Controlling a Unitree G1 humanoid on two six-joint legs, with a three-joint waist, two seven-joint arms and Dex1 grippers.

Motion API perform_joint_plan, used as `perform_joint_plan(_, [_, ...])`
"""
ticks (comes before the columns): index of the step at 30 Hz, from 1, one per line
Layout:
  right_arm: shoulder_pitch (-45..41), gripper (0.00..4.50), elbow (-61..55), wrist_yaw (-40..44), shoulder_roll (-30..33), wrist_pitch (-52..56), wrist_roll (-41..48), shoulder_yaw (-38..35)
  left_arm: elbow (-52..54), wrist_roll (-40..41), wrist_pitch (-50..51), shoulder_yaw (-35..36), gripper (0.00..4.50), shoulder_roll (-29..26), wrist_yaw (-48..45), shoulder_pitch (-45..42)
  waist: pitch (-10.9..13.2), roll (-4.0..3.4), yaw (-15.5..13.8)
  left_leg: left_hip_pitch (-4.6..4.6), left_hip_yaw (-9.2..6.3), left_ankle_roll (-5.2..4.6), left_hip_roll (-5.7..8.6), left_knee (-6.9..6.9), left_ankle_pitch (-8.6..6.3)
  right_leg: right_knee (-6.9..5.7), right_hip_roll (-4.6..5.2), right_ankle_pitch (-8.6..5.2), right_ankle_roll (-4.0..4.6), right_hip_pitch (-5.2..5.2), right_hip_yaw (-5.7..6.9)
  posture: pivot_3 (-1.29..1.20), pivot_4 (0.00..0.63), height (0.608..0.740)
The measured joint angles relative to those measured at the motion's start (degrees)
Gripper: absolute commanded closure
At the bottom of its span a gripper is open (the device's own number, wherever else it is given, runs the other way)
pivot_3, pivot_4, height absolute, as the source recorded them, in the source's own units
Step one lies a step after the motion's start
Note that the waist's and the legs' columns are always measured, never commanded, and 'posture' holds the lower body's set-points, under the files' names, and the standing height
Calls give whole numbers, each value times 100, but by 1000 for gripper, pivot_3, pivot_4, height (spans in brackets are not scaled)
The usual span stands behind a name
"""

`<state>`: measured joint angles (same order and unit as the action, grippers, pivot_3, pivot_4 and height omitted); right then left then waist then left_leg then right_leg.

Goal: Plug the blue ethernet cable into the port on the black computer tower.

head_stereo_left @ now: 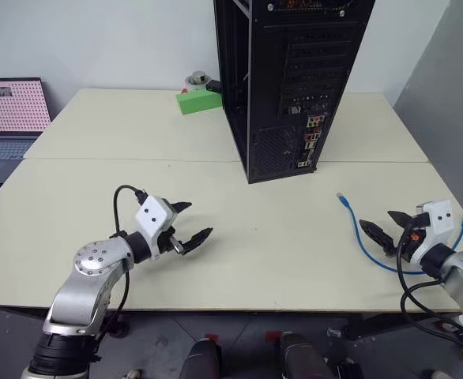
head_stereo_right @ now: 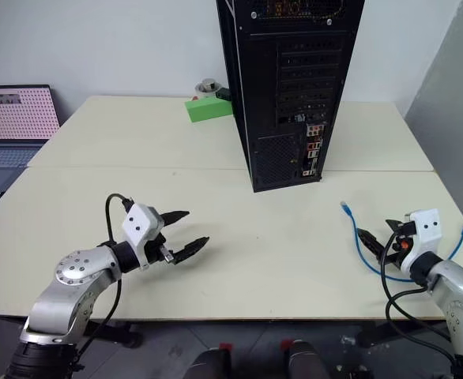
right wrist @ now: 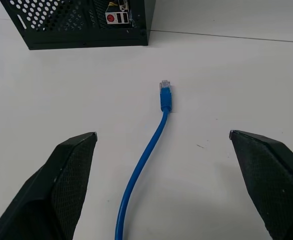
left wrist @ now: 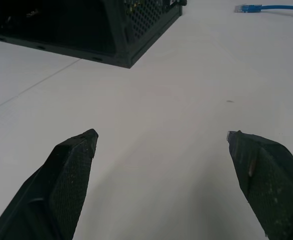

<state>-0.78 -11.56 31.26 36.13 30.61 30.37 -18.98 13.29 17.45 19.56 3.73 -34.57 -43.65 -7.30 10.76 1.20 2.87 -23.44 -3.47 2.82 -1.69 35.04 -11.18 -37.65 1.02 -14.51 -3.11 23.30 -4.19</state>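
My right gripper grabs the blue boot (head_stereo_left: 344, 200) just behind the clear plug next, since the cable (head_stereo_left: 356, 229) curves slack across the table.
The blue ethernet cable (head_stereo_left: 356, 229) lies on the table at the right, its clear plug (right wrist: 165, 86) pointing toward the black computer tower (head_stereo_left: 283, 79). The tower stands upright at the back middle, rear panel facing me, with the connector cluster (head_stereo_left: 310, 138) low on that panel; the port itself is too small to pick out. My right gripper (head_stereo_left: 385, 225) is open just above the table, the cable running between its fingers (right wrist: 71, 175) untouched. At the left front my left gripper (head_stereo_left: 190, 223) hovers open and empty, pointing toward the tower's base (left wrist: 126, 50).
A green block (head_stereo_left: 197, 101) with a small round grey object (head_stereo_left: 197, 79) sits behind the tower's left side. A laptop (head_stereo_left: 10, 114) stands beyond the table's left edge. A seam (head_stereo_left: 137, 160) runs across the tabletop. A grey wall (head_stereo_left: 453, 95) stands at the right.
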Motion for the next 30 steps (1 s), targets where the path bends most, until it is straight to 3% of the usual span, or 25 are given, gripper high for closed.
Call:
perform_joint_plan(12, [-47, 0, 0, -48, -57, -3, -107, 11, 214, 16, 157, -98, 73, -30, -74, 92, 0, 0, 1, 0, 0, 0, 0, 0, 0, 0, 0, 0, 0, 1, 0, 0, 150, 740])
perform_joint_plan(19, [-602, 0, 103, -345, -360, -8, -376, 328, 357, -44, 517, -492, 73, -18, -65, -257, 0, 0, 6, -1, 0, 0, 0, 0, 0, 0, 0, 0, 0, 1, 0, 0, 150, 740])
perform_joint_plan(30, [-1435, 0, 1833, -443, -585, -654, -1276, 1007, 614, 455, 1141, -661, 73, 172, -206, -759, 0, 0, 23, -1, 0, 0, 1, 0, 0, -2, -2, 14, -25, 2, 1, 0, 150, 740])
